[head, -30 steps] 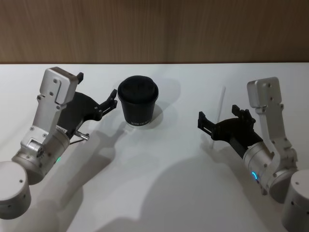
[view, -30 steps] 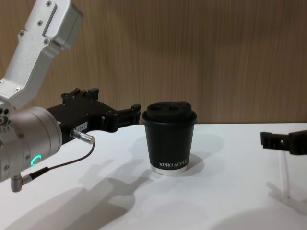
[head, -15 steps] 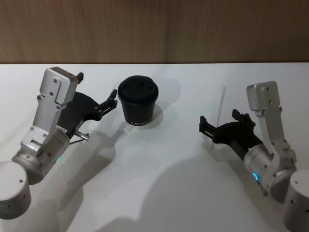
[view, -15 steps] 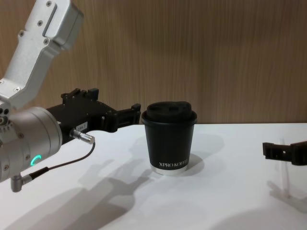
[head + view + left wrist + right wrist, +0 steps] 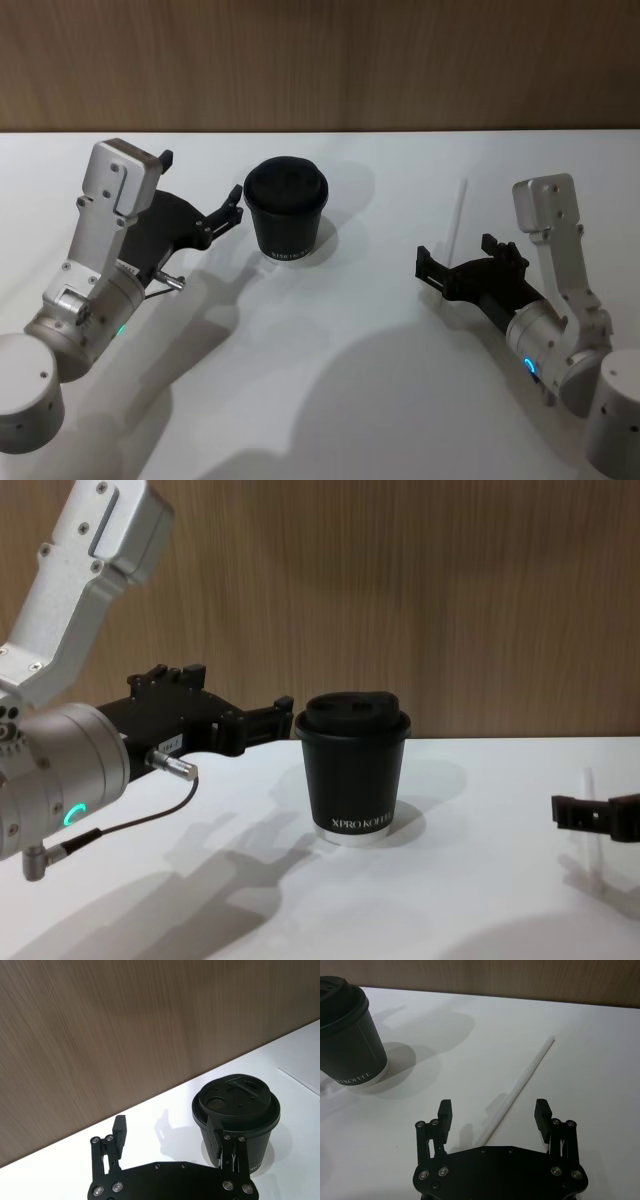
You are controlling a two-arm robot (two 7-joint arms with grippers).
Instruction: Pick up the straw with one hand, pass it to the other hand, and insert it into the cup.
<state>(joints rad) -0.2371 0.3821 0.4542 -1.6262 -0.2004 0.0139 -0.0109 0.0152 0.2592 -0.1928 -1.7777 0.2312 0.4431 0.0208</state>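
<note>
The robot's right gripper will next take hold of the white straw at its lower end, so the white straw's upper length [image 5: 460, 200] stays free for passing to the left gripper.
The black cup [image 5: 287, 210] with its domed lid stands upright at the table's middle back; its "KOFFEE" lettering shows in the chest view [image 5: 355, 770]. The thin white straw [image 5: 457, 215] lies flat on the table to the right. My right gripper [image 5: 457, 255] hangs open low over the straw's near half. In the right wrist view the straw [image 5: 525, 1075] runs between the spread fingers of that gripper [image 5: 494, 1108], apart from both. My left gripper [image 5: 200, 182] is open just left of the cup, one finger close by the cup's [image 5: 235, 1110] side.
The white table [image 5: 330, 380] ends at a wooden wall behind. Bare surface lies between the cup and the straw and along the front. The left arm's thin cable [image 5: 130, 825] hangs near the table at the left.
My right gripper has sunk lower and drawn slightly back over the straw, staying open. The left arm, the cup and the straw have not moved.
</note>
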